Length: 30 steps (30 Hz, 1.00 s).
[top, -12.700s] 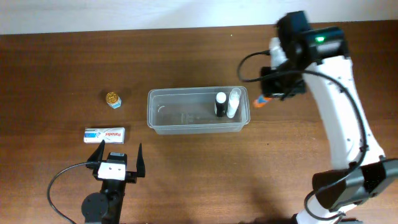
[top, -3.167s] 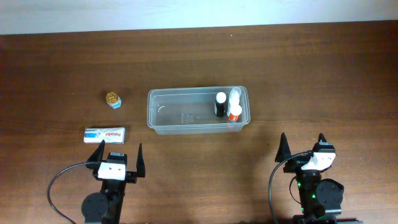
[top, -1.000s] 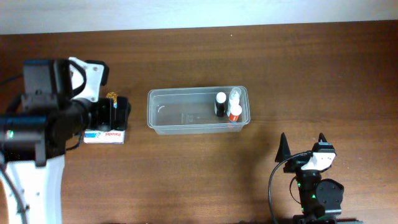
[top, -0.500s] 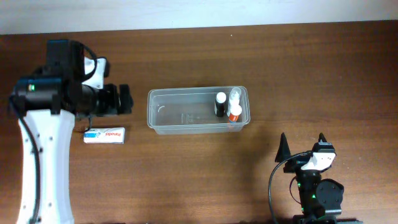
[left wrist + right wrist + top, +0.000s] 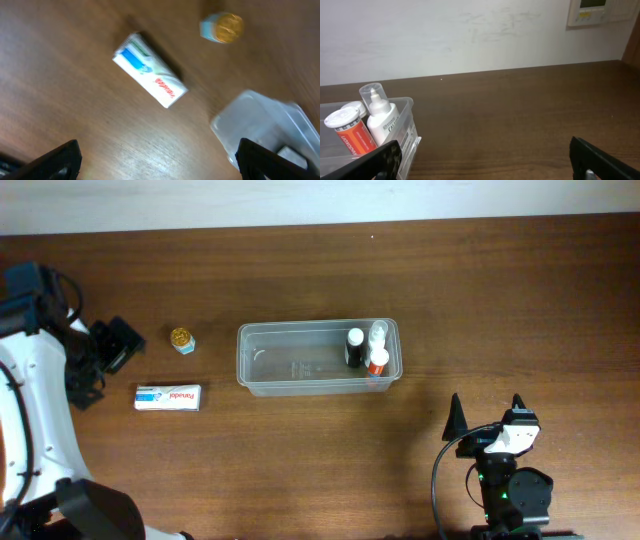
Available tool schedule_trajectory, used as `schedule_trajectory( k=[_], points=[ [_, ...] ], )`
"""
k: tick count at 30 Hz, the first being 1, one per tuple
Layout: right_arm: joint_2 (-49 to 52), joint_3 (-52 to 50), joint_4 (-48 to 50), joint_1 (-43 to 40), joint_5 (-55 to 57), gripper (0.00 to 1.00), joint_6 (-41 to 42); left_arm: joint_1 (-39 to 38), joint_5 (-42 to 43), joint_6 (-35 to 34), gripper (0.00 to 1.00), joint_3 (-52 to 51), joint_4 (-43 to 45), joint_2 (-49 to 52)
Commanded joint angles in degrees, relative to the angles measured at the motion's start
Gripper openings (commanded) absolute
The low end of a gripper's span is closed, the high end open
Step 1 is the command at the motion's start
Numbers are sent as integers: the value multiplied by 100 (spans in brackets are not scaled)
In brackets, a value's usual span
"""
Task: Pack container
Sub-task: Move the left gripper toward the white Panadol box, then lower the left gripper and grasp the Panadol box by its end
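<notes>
My left gripper grabs the white box (image 5: 168, 397) across its narrow width next, to lay it lengthwise inside the clear plastic container (image 5: 290, 368).
The clear plastic container (image 5: 290, 368) sits mid-table. At its right end stand a white-capped black bottle (image 5: 354, 346), a white bottle (image 5: 376, 334) and an orange bottle with a white cap (image 5: 378, 363). A small gold-lidded jar (image 5: 182, 340) and a white box (image 5: 168, 397) lie on the table to the container's left. My left gripper (image 5: 100, 365) hovers open left of the jar and box, holding nothing. The left wrist view shows the box (image 5: 150, 70), the jar (image 5: 222, 27) and a corner of the container (image 5: 270, 130) ahead of the open left gripper (image 5: 157, 160). My right gripper (image 5: 486, 415) rests open near the front edge.
In the right wrist view the container's end wall (image 5: 405, 127) with the orange bottle (image 5: 350, 132) and the white bottle (image 5: 380, 117) lies left of the open right gripper (image 5: 485, 160). A white wall stands beyond the table's far edge.
The left arm has swung left, from beside the container and over the jar to the table's left edge, uncovering the jar. The right arm has put the orange bottle in the container and drawn back toward the front edge.
</notes>
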Motion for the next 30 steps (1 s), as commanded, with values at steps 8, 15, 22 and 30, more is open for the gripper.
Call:
schedule_trajectory(
  k=[8,15,22,30],
  points=[
    [-48,-28,-44,-33,24,98,-2,302,260,-1252,100,-2035,1611,9],
    [-48,-28,-44,-33,24,98,-4,302,258,-1764,100,-2524,2326,11],
    [-48,-28,-44,-33,24,98,-2,295,258,-1762,100,-2787,2876,92],
    [-48,-28,-44,-33,26,98,-4,170,258,-1762,100,-2837,3056,726]
  ],
)
